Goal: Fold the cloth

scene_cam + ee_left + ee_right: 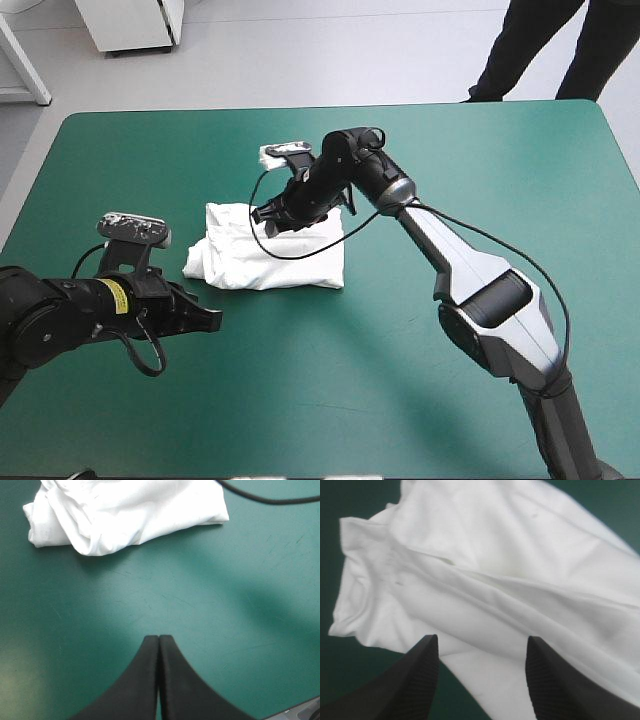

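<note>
Next, my right gripper grabs the T-shirt bundle by its smooth end (334, 240), opposite its rumpled end (203, 258), to move it to the right side of the table.
The white T-shirt (268, 258) lies as a folded bundle near the middle of the teal-green table, with a rumpled end toward the left. My right gripper (268, 217) hovers over the bundle's far edge, open, its fingers spread above the white cloth (485, 580) and holding nothing. A small white piece (268, 154) shows on that arm's camera mount. My left gripper (207, 320) hovers over bare cover in front of the bundle's left end, shut and empty (158, 641). In the left wrist view the T-shirt (125, 510) sits well ahead of the fingertips.
Bare teal-green cover (330, 380) stretches in front of and to the right of the bundle. The table's far edge (330, 107) runs behind the right arm.
</note>
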